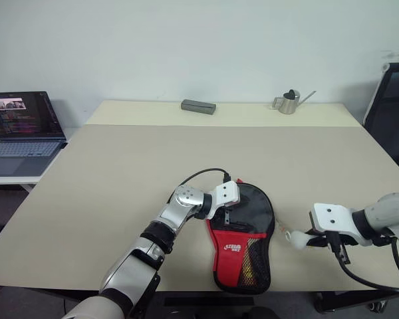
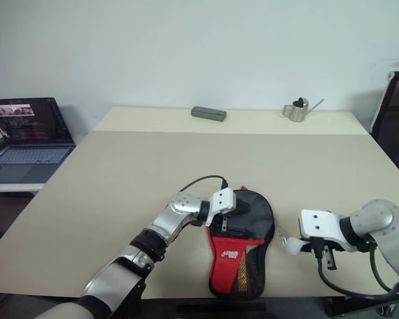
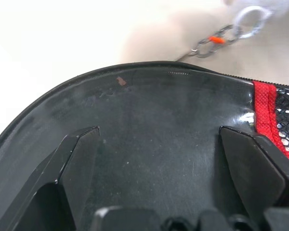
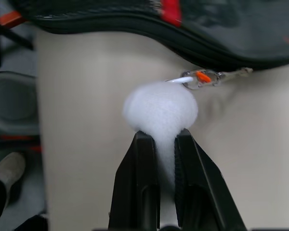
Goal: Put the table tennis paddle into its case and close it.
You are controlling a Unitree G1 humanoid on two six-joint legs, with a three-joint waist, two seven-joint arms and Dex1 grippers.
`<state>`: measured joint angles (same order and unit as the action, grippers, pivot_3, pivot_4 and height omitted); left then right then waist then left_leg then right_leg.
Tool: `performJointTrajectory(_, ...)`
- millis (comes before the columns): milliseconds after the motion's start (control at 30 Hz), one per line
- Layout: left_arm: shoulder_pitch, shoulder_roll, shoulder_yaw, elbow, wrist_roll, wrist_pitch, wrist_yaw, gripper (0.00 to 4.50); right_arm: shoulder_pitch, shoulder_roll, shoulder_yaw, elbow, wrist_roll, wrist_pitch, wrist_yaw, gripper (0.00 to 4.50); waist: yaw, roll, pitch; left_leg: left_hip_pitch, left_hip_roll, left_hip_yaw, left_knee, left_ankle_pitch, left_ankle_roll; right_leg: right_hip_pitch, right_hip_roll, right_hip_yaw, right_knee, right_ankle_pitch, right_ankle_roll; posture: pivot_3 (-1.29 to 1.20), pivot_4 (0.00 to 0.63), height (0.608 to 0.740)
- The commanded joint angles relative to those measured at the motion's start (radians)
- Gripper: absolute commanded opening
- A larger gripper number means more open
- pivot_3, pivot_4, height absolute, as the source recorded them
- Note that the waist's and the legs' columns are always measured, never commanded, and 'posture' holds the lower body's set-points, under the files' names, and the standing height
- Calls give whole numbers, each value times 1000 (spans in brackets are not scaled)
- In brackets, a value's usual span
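Note:
The white fluffy charm [image 1: 298,239] is beside the case, short of its near end [image 1: 242,287], so my right gripper needs to move the charm there before releasing the charm.
The case [image 1: 243,246] lies flat near the table's front edge, its round black part away from me and its red and mesh part toward me. My left gripper [image 3: 159,134] stands open over the glossy black round part, one finger on each side with nothing between them. A short metal chain [image 4: 202,77] runs from the case's edge to the white fluffy charm [image 4: 159,108]. My right gripper [image 4: 164,137] is shut on that charm, just right of the case [image 2: 243,249]. The table tennis paddle is hidden.
A small grey box [image 1: 198,106] and a small metal watering can [image 1: 289,102] stand at the table's far edge. An open laptop [image 1: 20,133] sits on a side table at the left. A black chair [image 1: 392,113] is at the right.

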<state>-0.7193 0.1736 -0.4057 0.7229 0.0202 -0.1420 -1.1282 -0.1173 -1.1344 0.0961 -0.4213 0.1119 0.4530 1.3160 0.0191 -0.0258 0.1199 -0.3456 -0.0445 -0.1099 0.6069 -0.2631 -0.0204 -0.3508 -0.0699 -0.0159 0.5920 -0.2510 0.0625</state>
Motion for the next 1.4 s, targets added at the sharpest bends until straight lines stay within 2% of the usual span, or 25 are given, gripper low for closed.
performJointTrajectory(33, 55, 5, -82, 71, 90, 24, -24, 4332, 56, -38, -38, -89, 38, -2, 16, 9, 4, 0, 0, 0, 0, 0, 0, 0, 0, 0, 0, 0, 0, 0, 0, 0, 150, 740)
performJointTrajectory(333, 65, -4, -89, 55, 96, 31, -26, 4332, 296, -120, -97, -262, 58, -53, 26, 7, 7, -1, -1, 0, 0, 0, 0, -2, 1, 1, -1, -1, -3, -1, 1, 0, 150, 740)
performJointTrajectory(800, 88, -25, -92, 29, 107, 47, -26, 4332, 737, -134, -339, -560, 100, -68, 118, 0, 13, -2, -6, 1, -1, 0, 2, -8, 4, 8, -1, -1, -9, -4, 5, 0, 150, 740)
performJointTrajectory(1000, 89, -32, -91, 31, 108, 48, -22, 4332, 710, -126, -318, -626, 102, -24, 45, 0, 16, -2, -7, 1, 0, -2, 2, -10, 4, 8, -1, -2, -13, -4, 5, 0, 150, 740)
performJointTrajectory(1200, 84, -38, -87, 39, 110, 46, -17, 4332, 662, -169, -329, -626, 239, 53, 60, 0, 22, -2, -7, 1, 0, -1, 2, -10, 5, 8, -1, -2, -14, -4, 6, 0, 150, 740)
performJointTrajectory(1233, 84, -39, -86, 41, 110, 45, -15, 4332, 653, -167, -327, -626, 274, 69, 51, 721, 26, -2, -7, 1, 0, -1, 2, -10, 5, 8, -2, -2, -14, -4, 5, 0, 150, 740)
performJointTrajectory(1367, 81, -41, -82, 47, 110, 44, -10, 4332, 624, -170, -371, -626, 451, 142, 13, 1948, 31, -2, -7, 1, 0, -2, 2, -10, 5, 8, -2, -2, -15, -4, 5, 0, 150, 740)
performJointTrajectory(1400, 80, -42, -80, 49, 110, 44, -7, 4332, 621, -176, -407, -626, 513, 167, 9, 1948, 31, -2, -7, 1, 0, -2, 2, -10, 5, 8, -2, -2, -15, -4, 5, 0, 150, 740)
